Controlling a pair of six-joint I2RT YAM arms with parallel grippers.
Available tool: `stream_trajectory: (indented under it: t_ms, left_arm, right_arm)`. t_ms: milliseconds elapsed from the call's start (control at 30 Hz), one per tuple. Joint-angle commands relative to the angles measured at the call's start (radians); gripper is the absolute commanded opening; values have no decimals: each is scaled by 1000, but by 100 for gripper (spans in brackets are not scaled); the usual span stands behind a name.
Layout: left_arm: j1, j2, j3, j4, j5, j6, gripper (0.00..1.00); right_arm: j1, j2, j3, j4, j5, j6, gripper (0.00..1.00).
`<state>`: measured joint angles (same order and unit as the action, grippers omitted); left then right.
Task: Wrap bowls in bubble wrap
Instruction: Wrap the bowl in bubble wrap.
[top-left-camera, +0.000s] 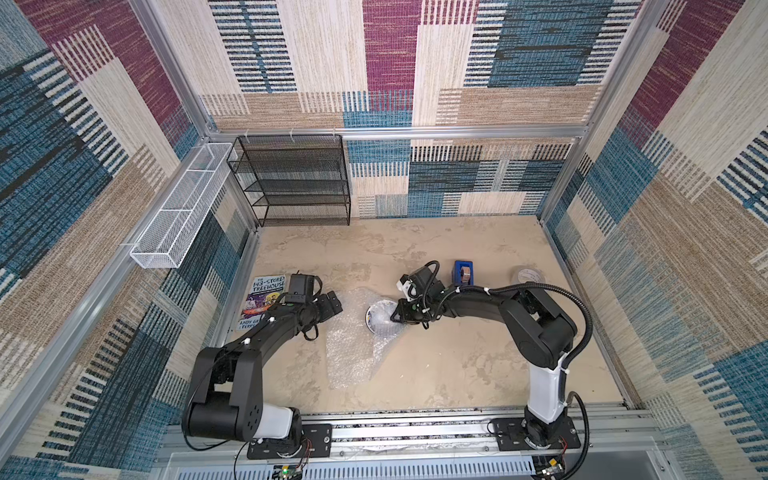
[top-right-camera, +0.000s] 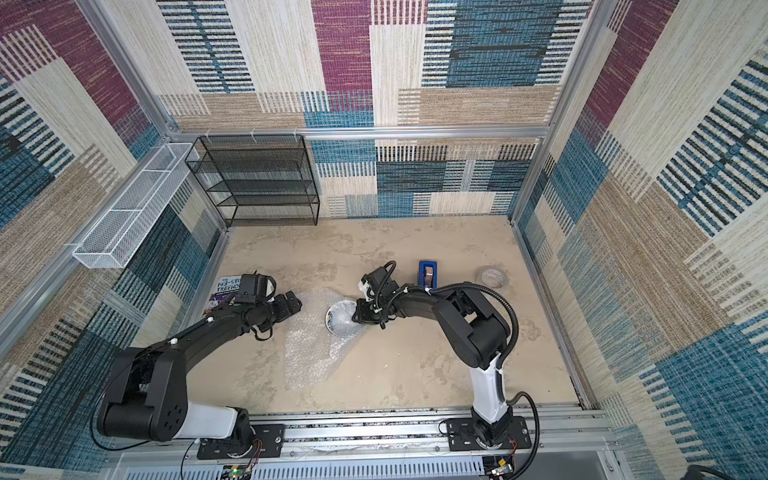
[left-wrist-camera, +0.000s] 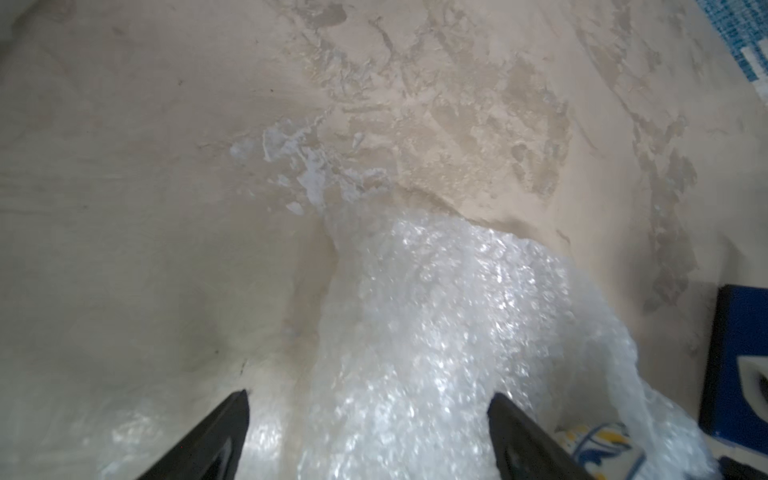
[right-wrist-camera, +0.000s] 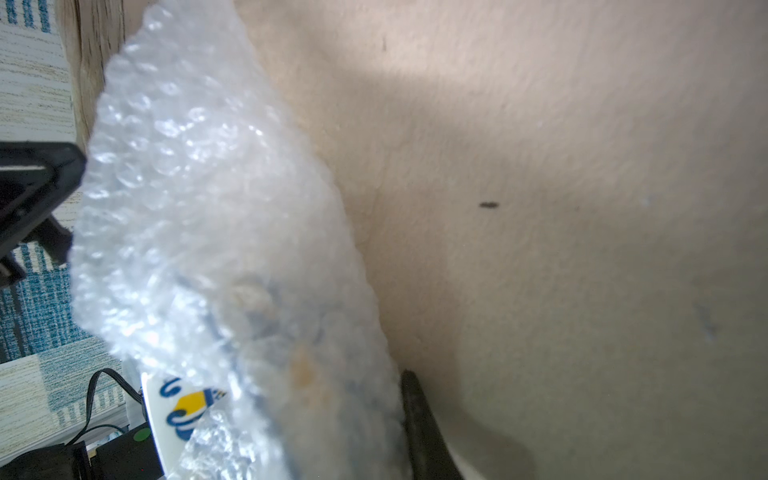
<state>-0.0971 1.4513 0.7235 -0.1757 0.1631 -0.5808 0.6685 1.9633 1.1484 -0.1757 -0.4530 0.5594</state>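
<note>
I need to grab the free edge of the wrap next with my left gripper, opposite the held fold, to fold the bubble wrap over the bowl (top-left-camera: 377, 318).
The blue-and-white bowl (top-left-camera: 377, 318) (top-right-camera: 338, 319) lies mid-table on the bubble wrap (top-left-camera: 353, 353) (top-right-camera: 309, 353), and a fold of wrap is pulled over its right half. My right gripper (top-left-camera: 395, 319) (top-right-camera: 358, 318) is shut on that fold at the bowl's right rim. In the right wrist view the wrap (right-wrist-camera: 199, 208) fills the jaws, the bowl's rim (right-wrist-camera: 187, 411) shows beside it, and one finger (right-wrist-camera: 419, 424) is visible at the bottom centre. My left gripper (top-left-camera: 334, 303) (top-right-camera: 294, 305) (left-wrist-camera: 370, 415) hangs open at the wrap's left edge (left-wrist-camera: 436, 311) and holds nothing.
A blue tape dispenser (top-left-camera: 463, 272) (left-wrist-camera: 739, 361) and a whitish tape roll (top-left-camera: 530, 276) sit behind the right arm. A book (top-left-camera: 262, 301) lies at the left wall under the left arm. A black wire shelf (top-left-camera: 291, 178) and a white wire basket (top-left-camera: 178, 208) stand at the back left.
</note>
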Motion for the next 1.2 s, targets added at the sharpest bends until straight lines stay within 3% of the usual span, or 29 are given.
stream_trajectory:
  t_ms: [0, 467, 533, 833, 1167]
  left_arm:
    - [14, 51, 24, 86, 62, -19, 92]
    - [20, 235, 87, 197, 235, -37, 60]
    - [20, 241, 90, 200, 245, -36, 52]
    - [17, 223, 106, 201, 280, -24, 32]
    - [-9, 190, 133, 224, 350, -4, 19]
  right_arm:
    - [2, 0, -9, -18, 9, -12, 0]
    - [2, 6, -21, 9, -3, 0, 0]
    - [2, 8, -21, 13, -3, 2, 0]
    - [1, 11, -13, 4, 5, -4, 0]
    - [3, 24, -9, -13, 30, -13, 0]
